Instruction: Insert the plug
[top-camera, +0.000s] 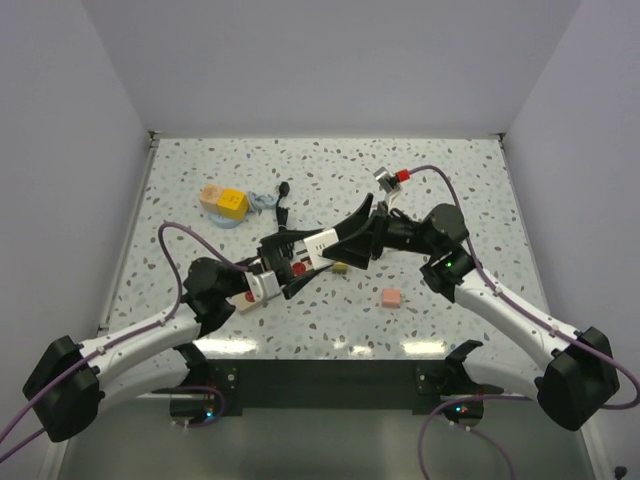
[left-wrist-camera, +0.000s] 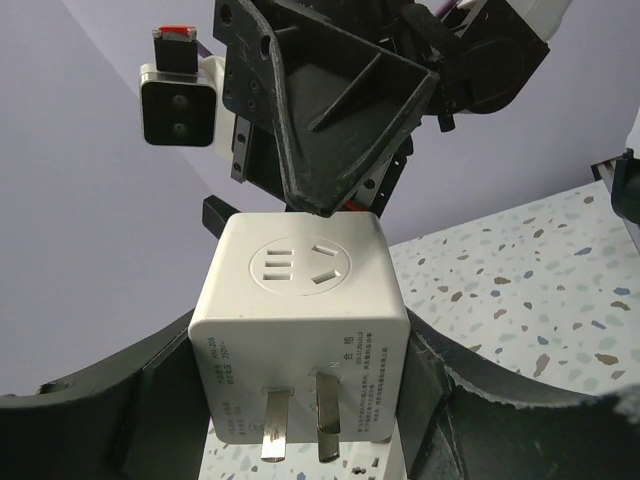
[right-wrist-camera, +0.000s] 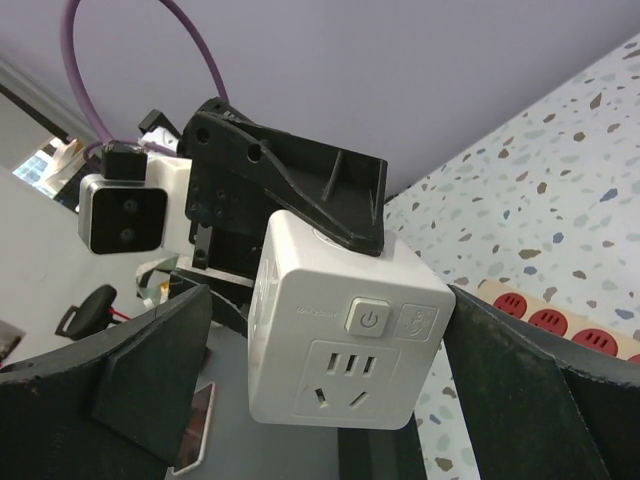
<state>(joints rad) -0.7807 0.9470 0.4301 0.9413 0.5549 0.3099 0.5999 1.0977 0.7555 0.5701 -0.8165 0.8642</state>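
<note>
I should close my right gripper on the plug, because the fingertips on the plug reach past its power button (right-wrist-camera: 369, 317).
A white cube plug (left-wrist-camera: 300, 300) with two metal prongs sits between my left gripper (left-wrist-camera: 305, 410) fingers, which are shut on its sides and hold it above the table. In the top view the plug (top-camera: 322, 241) is at mid-table, where both arms meet. My right gripper (right-wrist-camera: 340, 400) is open around the same plug (right-wrist-camera: 345, 340): its right finger touches the cube, and a gap shows at its left finger. A white power strip with red sockets (right-wrist-camera: 560, 322) lies on the table below, partly hidden under the left arm (top-camera: 262, 288).
A yellow and orange cube adapter (top-camera: 225, 203) with a light blue cable lies at the back left. A pink block (top-camera: 391, 298) and a small yellowish block (top-camera: 340, 268) lie near the centre. A small black item (top-camera: 284, 190) is behind them.
</note>
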